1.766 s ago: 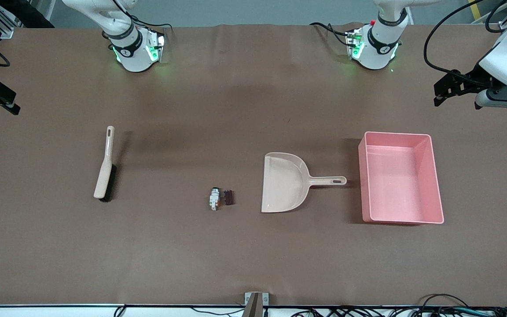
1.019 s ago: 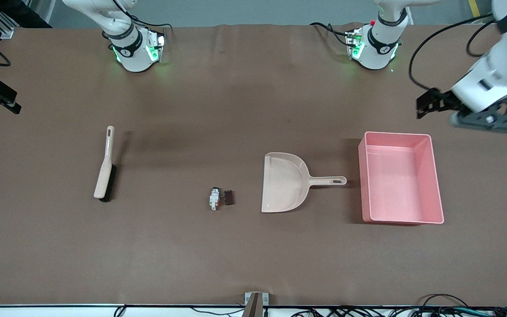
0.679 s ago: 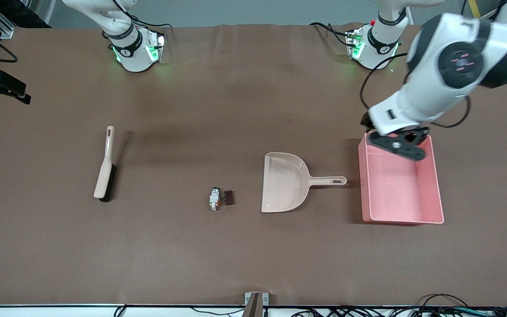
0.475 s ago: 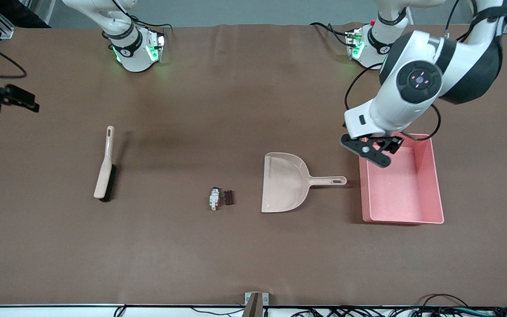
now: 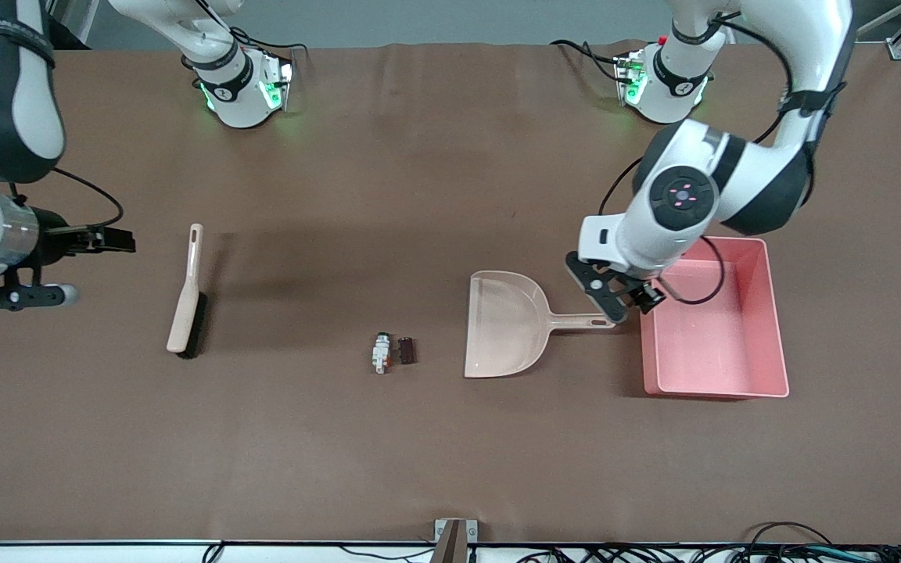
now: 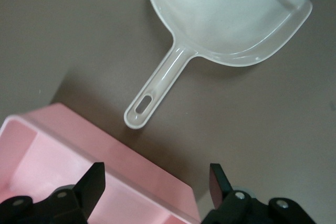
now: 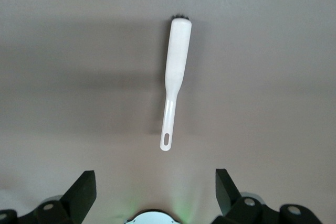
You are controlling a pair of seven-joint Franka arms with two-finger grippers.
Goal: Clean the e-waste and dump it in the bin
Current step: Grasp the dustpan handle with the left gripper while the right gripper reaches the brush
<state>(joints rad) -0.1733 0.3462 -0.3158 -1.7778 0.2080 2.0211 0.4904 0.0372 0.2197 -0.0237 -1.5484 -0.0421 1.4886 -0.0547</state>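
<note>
My right gripper should hold the brush by its white handle (image 5: pixel 186 281). That leaves the brush's bristles free to sweep the e-waste (image 5: pixel 392 351).
The e-waste lies on the table as two tiny parts side by side, a white-grey one with an orange bit (image 5: pixel 380 353) and a dark cylinder (image 5: pixel 407 349). They are beside the open mouth of the beige dustpan (image 5: pixel 505 324). The pink bin (image 5: pixel 777 328) stands by the dustpan's handle end. My left gripper (image 5: pixel 619 303) is open and empty, over the gap between the handle's tip (image 6: pixel 140 115) and the bin's rim (image 6: pixel 79 148). My right gripper (image 5: pixel 118 241) is open and empty, beside the handle of the brush (image 5: pixel 185 301), which also shows in the right wrist view (image 7: pixel 176 72).
The brush lies toward the right arm's end of the table. The two arm bases (image 5: pixel 239 86) (image 5: pixel 665 82) stand along the table's edge farthest from the front camera. Cables (image 5: pixel 771 543) lie along its nearest edge.
The left arm has swung in from the table's end, across the bin, to the dustpan handle's tip. The right arm has come in from its end toward the brush handle.
</note>
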